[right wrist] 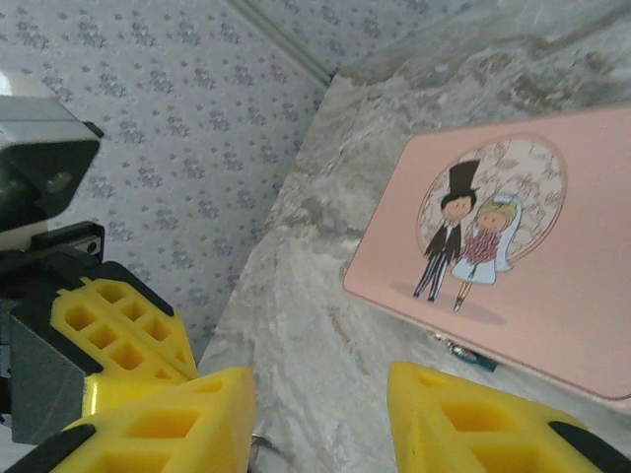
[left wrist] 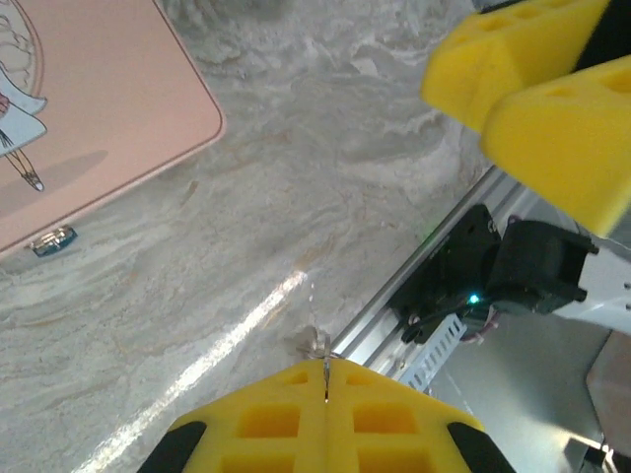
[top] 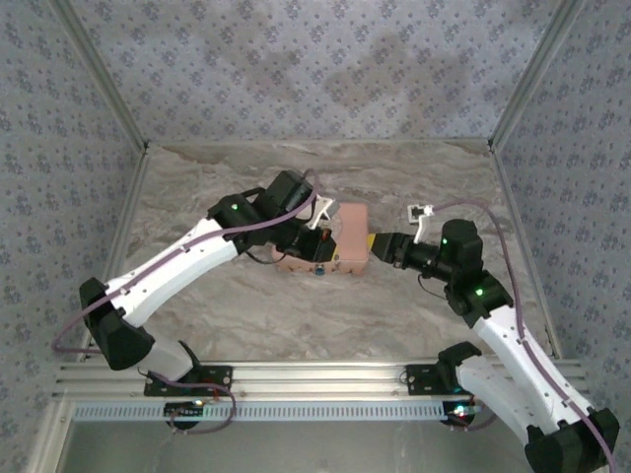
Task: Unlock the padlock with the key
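My right gripper grips the key by the ringed end [right wrist: 260, 442] poking from my left gripper next, which leaves the blade free for the padlock.
My left gripper [left wrist: 325, 382] is shut on the key [left wrist: 325, 367], a thin metal sliver poking out between the yellow fingertips, with a small ring at its end. It hovers over the marble table. The padlock [left wrist: 51, 241], tiny and bluish, hangs at the edge of the pink tin [left wrist: 89, 118]; it is also at the tin's near edge in the right wrist view [right wrist: 475, 359] and in the top view [top: 320, 268]. My right gripper [right wrist: 320, 429] is open with nothing between its fingers, a short way from the tin's right end [top: 373, 244].
The pink tin [top: 343, 235] with a cartoon couple lies mid-table. The marble table [top: 394, 296] is boxed in by patterned walls [top: 296, 69]. An aluminium rail [top: 315, 376] runs along the near edge by the arm bases.
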Tool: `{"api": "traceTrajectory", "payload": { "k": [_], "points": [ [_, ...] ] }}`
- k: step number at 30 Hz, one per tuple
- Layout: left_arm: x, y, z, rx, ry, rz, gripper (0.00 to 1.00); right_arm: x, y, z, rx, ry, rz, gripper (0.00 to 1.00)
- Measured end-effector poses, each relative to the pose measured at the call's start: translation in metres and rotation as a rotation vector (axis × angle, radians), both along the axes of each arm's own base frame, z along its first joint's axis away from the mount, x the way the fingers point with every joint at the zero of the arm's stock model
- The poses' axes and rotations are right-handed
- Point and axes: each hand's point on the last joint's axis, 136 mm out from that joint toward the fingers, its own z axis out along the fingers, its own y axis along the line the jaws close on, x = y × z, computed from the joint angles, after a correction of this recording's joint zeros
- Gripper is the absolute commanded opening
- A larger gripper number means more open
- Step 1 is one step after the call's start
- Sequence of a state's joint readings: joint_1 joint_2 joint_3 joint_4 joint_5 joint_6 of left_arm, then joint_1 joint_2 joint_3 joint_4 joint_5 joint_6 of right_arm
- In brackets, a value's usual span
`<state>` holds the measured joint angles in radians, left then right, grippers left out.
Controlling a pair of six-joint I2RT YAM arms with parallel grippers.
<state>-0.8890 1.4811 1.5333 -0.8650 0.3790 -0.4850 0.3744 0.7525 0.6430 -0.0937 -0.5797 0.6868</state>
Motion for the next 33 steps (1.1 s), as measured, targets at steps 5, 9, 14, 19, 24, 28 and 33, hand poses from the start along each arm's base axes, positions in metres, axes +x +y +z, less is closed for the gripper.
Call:
{"api": "traceTrajectory", "payload": {
  "k": [5, 9, 14, 19, 24, 28, 33],
  "points": [
    [-0.005, -0.011, 0.022, -0.105, -0.018, -0.049, 0.00, -0.007, 0.009, 0.006, 0.081, -0.037, 0.066, 0.46],
    [-0.013, -0.019, 0.051, -0.240, -0.054, -0.092, 0.00, -0.013, 0.014, 0.030, 0.155, -0.112, 0.111, 0.52],
    [-0.020, -0.023, 0.069, -0.340, -0.066, -0.120, 0.00, -0.026, 0.024, 0.056, 0.221, -0.196, 0.179, 0.53],
    [-0.021, -0.027, 0.075, -0.382, -0.066, -0.128, 0.00, -0.041, 0.034, 0.069, 0.255, -0.243, 0.243, 0.51],
    [-0.021, -0.027, 0.076, -0.400, -0.063, -0.123, 0.00, -0.049, 0.039, 0.072, 0.264, -0.255, 0.276, 0.48],
    [-0.023, -0.026, 0.081, -0.419, -0.074, -0.120, 0.00, -0.049, 0.039, 0.074, 0.268, -0.263, 0.277, 0.44],
    [-0.023, -0.023, 0.089, -0.446, -0.085, -0.111, 0.00, -0.052, 0.038, 0.078, 0.279, -0.278, 0.278, 0.36]
  ]
}}
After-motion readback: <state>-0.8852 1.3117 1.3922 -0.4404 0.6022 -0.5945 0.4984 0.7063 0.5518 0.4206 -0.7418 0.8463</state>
